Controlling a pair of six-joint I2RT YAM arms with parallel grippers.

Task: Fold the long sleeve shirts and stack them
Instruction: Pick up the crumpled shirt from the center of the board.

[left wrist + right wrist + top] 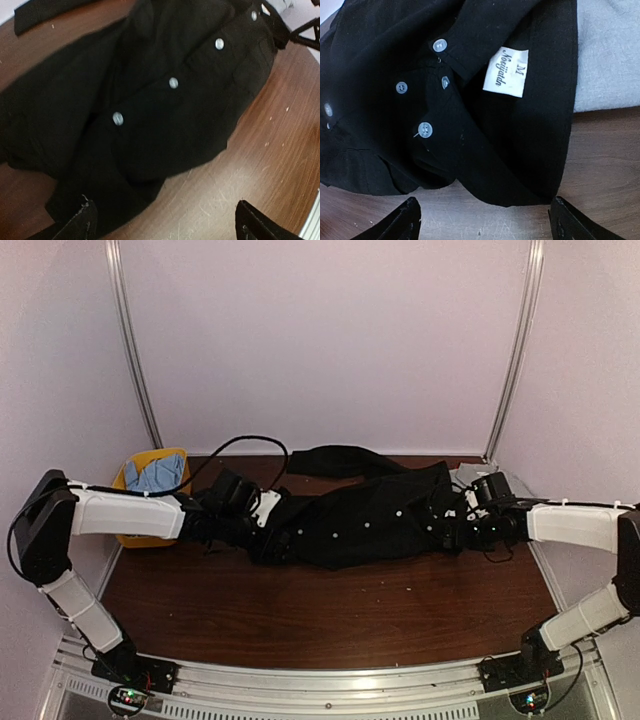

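My right gripper will next spread the black shirt (365, 515) for folding, and it will grab its collar edge (451, 542), opposite the end at my left gripper.
The black shirt (365, 515) lies bunched across the back of the wooden table, a sleeve (335, 460) trailing behind it. Its buttoned front shows in the left wrist view (150, 95). Its collar with a white neck label (506, 71) shows in the right wrist view. A grey shirt (607, 55) lies under its right end, peeking out in the top view (462, 478). My left gripper (268, 532) is open at the shirt's left end, one finger (80, 222) over cloth. My right gripper (448, 532) is open just short of the collar edge (520, 192).
A yellow basket (130, 475) holding a blue cloth (155, 475) stands at the back left behind my left arm. A black cable (235, 445) loops over the table's back. Metal posts (505, 370) rise at the back corners. Bare wood (330, 610) lies in front.
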